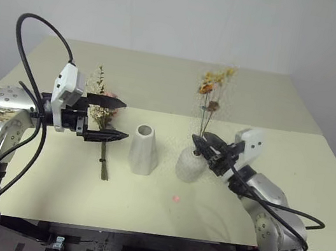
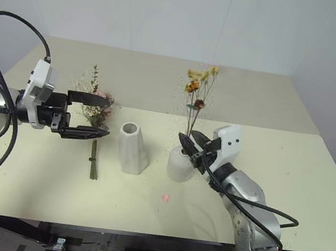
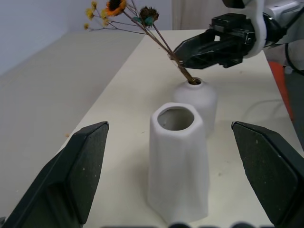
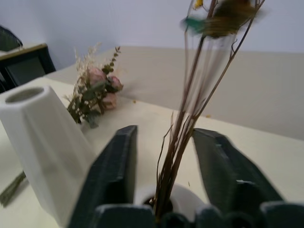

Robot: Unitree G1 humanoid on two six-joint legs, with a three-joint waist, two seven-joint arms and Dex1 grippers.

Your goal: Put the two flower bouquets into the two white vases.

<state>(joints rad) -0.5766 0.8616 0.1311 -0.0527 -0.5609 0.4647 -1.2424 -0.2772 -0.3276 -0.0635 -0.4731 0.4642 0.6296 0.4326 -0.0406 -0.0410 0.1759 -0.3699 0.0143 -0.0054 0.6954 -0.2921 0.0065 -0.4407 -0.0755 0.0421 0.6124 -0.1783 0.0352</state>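
My left gripper should next grab the bushy bouquet by its narrow bundled stems, because delicate pink roses and leaves spread out at one end.
The thin sprig with yellow-orange blooms stands upright in the squat white vase. My right gripper is open at that vase's mouth, one finger on either side of the stems, with a gap on both sides. The taller tapered vase stands empty just to the left. The bushy bouquet with pink roses lies on the table left of the tall vase, stems toward the front edge. My left gripper hovers open above its blooms, pointing at the tall vase.
A small pink speck lies on the pale table in front of the vases. The table's front edge runs close below. A white wall stands behind the table.
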